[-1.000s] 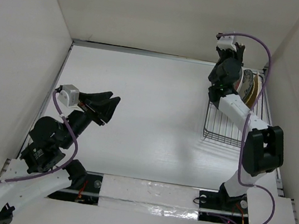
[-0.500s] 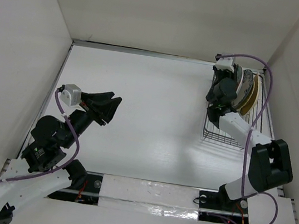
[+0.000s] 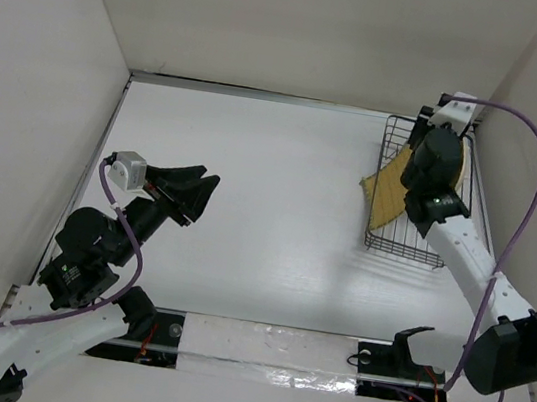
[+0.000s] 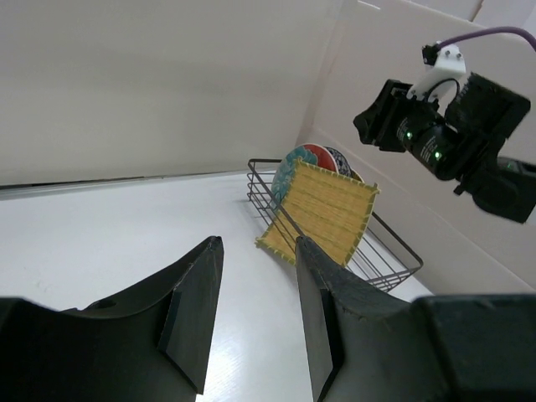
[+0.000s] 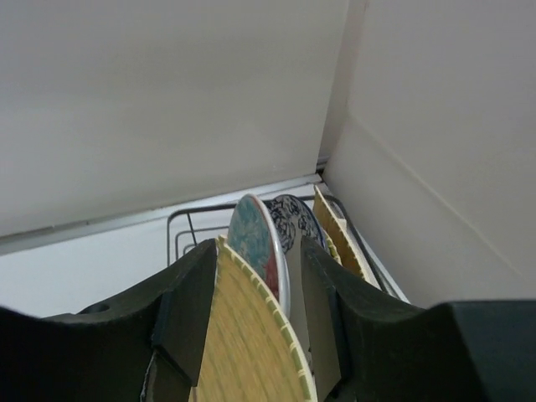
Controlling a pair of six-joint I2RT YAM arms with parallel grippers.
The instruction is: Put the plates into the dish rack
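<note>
The yellow woven plate should be gripped next by its exposed edge with my right gripper, because it leans askew in the rack and its opposite edge sticks out through the rack's side.
The black wire dish rack stands at the back right. A yellow square woven plate leans in it, tilted out over its left rim; it also shows in the left wrist view. Behind it stand the red-rimmed teal plate, the blue-and-white plate and another yellow plate. My right gripper is open and empty, raised above the rack, its jaws framing the plates from above. My left gripper is open and empty, off at the left.
The side wall runs close along the rack's right side and the back wall just behind it. White tabletop lies between the two arms. The right arm's purple cable loops above the rack's right edge.
The right arm has swung from the rack's left side to above its back right. The yellow square plate now shows leaning out over the rack's left rim. The left arm has not moved.
</note>
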